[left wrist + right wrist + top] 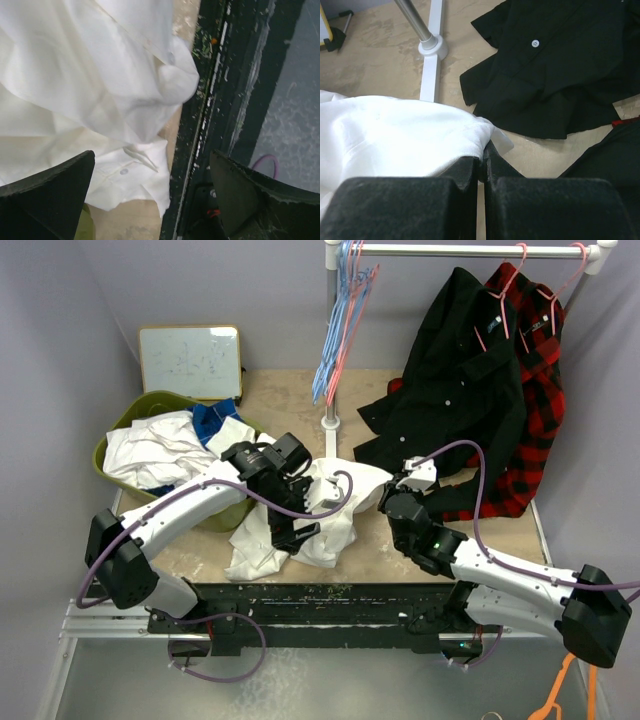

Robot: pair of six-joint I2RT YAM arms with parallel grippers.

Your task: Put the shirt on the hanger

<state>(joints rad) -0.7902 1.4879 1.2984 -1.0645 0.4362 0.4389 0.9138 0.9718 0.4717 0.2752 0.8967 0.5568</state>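
Note:
The white shirt [330, 515] needs to be spread for the hanger, so the left gripper should next grab its near part, away from the right gripper's pinch.
The white shirt [330, 515] lies crumpled on the table between the two arms, with part of it draped to the front edge. My left gripper [297, 530] hovers over its near part, open, with nothing between the fingers; in the left wrist view the shirt [90, 75] is below and beyond the gripper [150, 195]. My right gripper [392, 490] is shut on the shirt's right edge; the right wrist view shows the shirt [395, 135] pinched at the gripper [483, 160]. A pink hanger [355, 310] hangs on the rail among blue ones.
A green basket [120, 440] of clothes stands at the left, with a whiteboard [190, 360] behind it. The rack's post [330, 420] rises behind the shirt. A black shirt [460, 380] and a plaid shirt [545, 390] hang at the right. The table's black front rail [215, 100] is near.

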